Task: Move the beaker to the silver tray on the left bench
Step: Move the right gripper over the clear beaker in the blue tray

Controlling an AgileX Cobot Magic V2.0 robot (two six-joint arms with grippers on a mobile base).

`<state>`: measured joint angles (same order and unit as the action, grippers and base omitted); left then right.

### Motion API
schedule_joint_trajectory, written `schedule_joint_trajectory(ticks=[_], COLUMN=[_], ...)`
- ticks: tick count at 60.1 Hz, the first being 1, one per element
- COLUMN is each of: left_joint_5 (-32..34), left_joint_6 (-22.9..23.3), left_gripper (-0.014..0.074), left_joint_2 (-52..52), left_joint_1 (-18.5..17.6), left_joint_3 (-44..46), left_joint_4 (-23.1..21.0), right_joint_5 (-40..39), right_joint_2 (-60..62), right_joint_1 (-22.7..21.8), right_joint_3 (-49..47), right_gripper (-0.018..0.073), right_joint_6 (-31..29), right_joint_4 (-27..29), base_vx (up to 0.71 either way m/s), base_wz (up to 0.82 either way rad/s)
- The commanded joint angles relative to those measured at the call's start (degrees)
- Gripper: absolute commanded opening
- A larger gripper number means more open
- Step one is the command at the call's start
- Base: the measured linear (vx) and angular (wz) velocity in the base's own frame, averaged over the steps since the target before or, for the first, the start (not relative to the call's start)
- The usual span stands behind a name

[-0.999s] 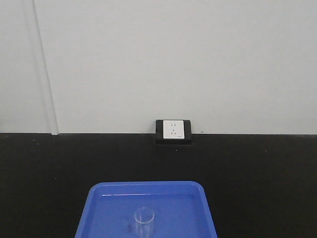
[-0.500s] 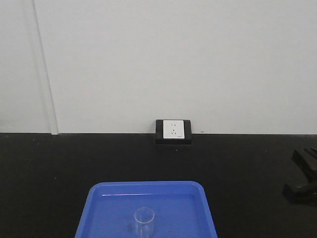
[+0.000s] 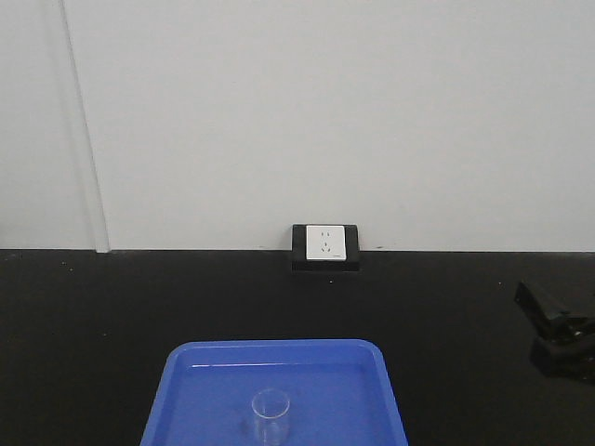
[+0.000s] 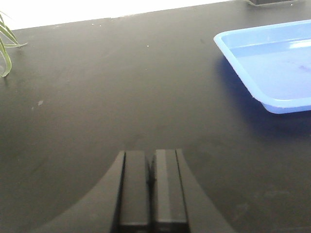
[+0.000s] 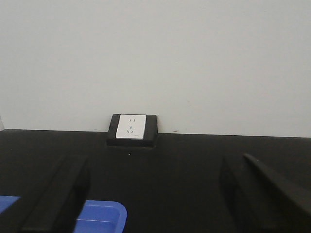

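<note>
Next, my right gripper grabs the beaker by its upper side just below the beaker's rim (image 3: 271, 412) to move it onto the silver tray.
The beaker (image 3: 271, 409), small and clear, stands upright in the blue tray (image 3: 186, 390) at the bottom of the front view. My right gripper (image 3: 558, 336) shows at the right edge of that view, well right of the tray and apart from the beaker. In the right wrist view this gripper (image 5: 158, 164) is open with nothing between its fingers (image 5: 58, 194), facing the wall. My left gripper (image 4: 150, 154) is shut and empty, over bare black worktop left of the blue tray (image 4: 228, 43). The silver tray and the left bench are out of view.
A white wall socket (image 3: 325, 243) in a black housing sits where the black worktop (image 3: 93, 316) meets the white wall; it also faces the right wrist camera as the socket (image 5: 131, 126). Green plant leaves (image 4: 6, 43) show at the left wrist view's far left.
My right gripper has come into the front view from the right edge and moved further left. The beaker and blue tray have not moved.
</note>
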<state>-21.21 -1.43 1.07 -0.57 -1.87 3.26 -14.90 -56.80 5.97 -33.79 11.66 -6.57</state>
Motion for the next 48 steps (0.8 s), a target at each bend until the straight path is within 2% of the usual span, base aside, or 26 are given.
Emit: schedule_joint_trajectory(ticks=[1, 7, 17, 22, 31, 36, 44, 48], left_joint_5=[4.3, 4.3, 4.3, 4.3, 4.3, 4.3, 4.3, 4.3], left_joint_6=[0.1, 0.1, 0.1, 0.1, 0.1, 0.1, 0.1, 0.1], left_gripper=[0.0001, 0.0001, 0.0001, 0.0001, 0.0001, 0.0001, 0.0001, 0.0001], left_joint_2=[0.5, 0.5, 0.5, 0.5, 0.5, 0.5, 0.5, 0.5], left_joint_1=[-0.3, -0.3, -0.3, -0.3, -0.3, -0.3, -0.3, -0.3], left_joint_3=[-1.1, -1.1, -1.1, -1.1, -1.1, -1.1, -1.1, -1.1], left_joint_4=[-0.2, -0.2, -0.2, -0.2, -0.2, -0.2, -0.2, -0.2], right_joint_5=[-5.2, -5.0, -6.0, -8.4, -15.4, -22.2, -32.9, -34.8], right_joint_2=[0.7, -0.5, -9.1, -15.5, -26.5, -32.5, -41.9, -45.8], right_joint_1=[0.3, 3.4, 14.0, 17.7, 20.8, 21.9, 21.9, 21.9], right_joint_3=[-2.3, -2.3, -2.3, -2.3, -2.3, -2.3, -3.8, -5.6], right_gripper=[0.0727, 0.072, 0.0685, 0.0664, 0.063, 0.0617, 0.0613, 0.0612], right_joint_6=[2.6, 5.7, 6.3, 6.3, 6.3, 6.0, 5.8, 6.0], right_joint_4=[-0.3, -3.1, -14.0, -15.3, -15.4, -15.5, -15.5, -15.7], base_vx=[0.0, 0.0, 0.0, 0.0, 0.0, 0.0, 0.0, 0.0], base_wz=[0.0, 0.0, 0.0, 0.0, 0.0, 0.0, 0.0, 0.0])
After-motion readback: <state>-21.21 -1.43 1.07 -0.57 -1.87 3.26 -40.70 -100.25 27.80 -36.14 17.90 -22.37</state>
